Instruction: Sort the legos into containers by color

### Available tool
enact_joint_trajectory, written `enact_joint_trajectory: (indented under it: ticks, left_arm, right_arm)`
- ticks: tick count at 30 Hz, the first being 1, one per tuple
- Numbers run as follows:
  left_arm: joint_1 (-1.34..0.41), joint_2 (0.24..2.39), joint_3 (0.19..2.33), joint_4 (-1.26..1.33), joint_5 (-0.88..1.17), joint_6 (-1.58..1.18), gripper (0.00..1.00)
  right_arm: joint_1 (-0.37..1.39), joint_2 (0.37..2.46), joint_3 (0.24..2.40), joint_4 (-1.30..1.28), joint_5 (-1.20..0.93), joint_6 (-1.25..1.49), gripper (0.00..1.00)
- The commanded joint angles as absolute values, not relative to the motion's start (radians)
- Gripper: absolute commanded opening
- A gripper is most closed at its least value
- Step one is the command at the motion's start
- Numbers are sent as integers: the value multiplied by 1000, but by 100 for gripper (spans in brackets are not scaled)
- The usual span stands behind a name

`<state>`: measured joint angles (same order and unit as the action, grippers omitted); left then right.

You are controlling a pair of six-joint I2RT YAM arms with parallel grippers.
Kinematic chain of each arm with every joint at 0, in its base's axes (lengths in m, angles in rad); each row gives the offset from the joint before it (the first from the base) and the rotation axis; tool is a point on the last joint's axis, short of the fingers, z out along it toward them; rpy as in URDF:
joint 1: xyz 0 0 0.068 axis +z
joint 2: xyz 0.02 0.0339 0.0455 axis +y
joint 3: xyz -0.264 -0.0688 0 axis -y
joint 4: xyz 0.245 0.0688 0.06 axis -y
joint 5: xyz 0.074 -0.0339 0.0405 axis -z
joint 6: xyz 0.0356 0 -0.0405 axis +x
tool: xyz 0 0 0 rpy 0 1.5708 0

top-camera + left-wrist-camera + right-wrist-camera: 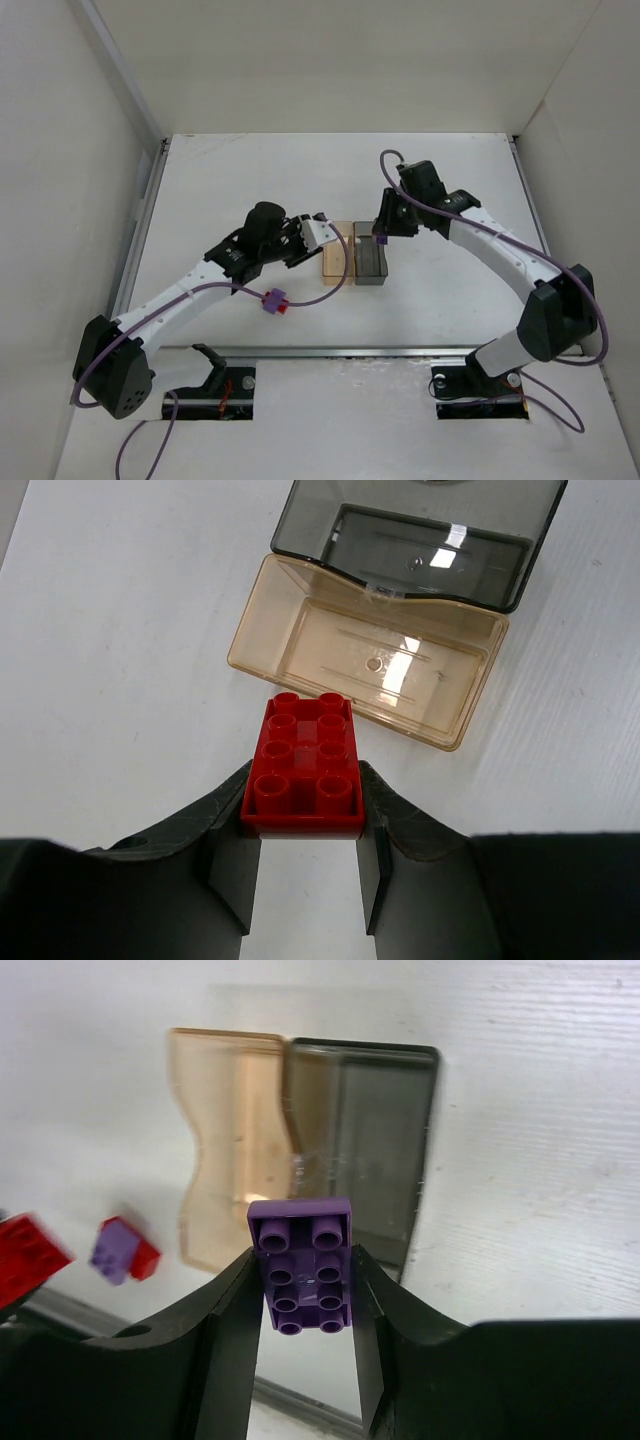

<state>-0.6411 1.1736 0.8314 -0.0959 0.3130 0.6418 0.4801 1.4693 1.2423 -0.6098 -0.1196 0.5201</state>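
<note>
The purple lego is hanging high above the grey bin, so my right gripper should keep holding it and lower about 9 cm first, then let go.
My left gripper is shut on a red lego and holds it just left of the translucent orange-tan bin. The dark grey bin touches that bin's right side. Both bins look empty. My right gripper is shut on a purple lego above the far end of the grey bin, beside the orange bin. A loose purple lego and a red lego lie together on the table near the front rail.
White walls enclose the table on the left, back and right. A metal rail runs along the front edge. The left arm's purple cable loops over the table beside the loose legos.
</note>
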Motion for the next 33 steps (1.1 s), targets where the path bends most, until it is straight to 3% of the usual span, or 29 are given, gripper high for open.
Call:
enact_joint_trajectory:
  ticks: [1, 7, 17, 28, 30, 33]
  left_arm:
    - [-655, 1163, 845, -52, 308, 609, 0]
    - [-664, 1221, 877, -23, 308, 580, 0]
    - [-664, 1330, 937, 30, 339, 580, 0]
    - [-675, 1511, 1017, 54, 403, 545, 1]
    - [-686, 1569, 1046, 54, 413, 545, 3]
    - [-686, 1630, 1083, 23, 413, 545, 15]
  right_arm:
    - [486, 1528, 1227, -624, -14, 511, 0]
    - [506, 1664, 1267, -598, -8, 457, 11]
    - [517, 1724, 1354, -641, -5, 405, 59]
    - [505, 1755, 1456, -693, -38, 373, 63]
    - [505, 1755, 1456, -704, -25, 362, 63]
    - [492, 1744, 1447, -704, -14, 353, 63]
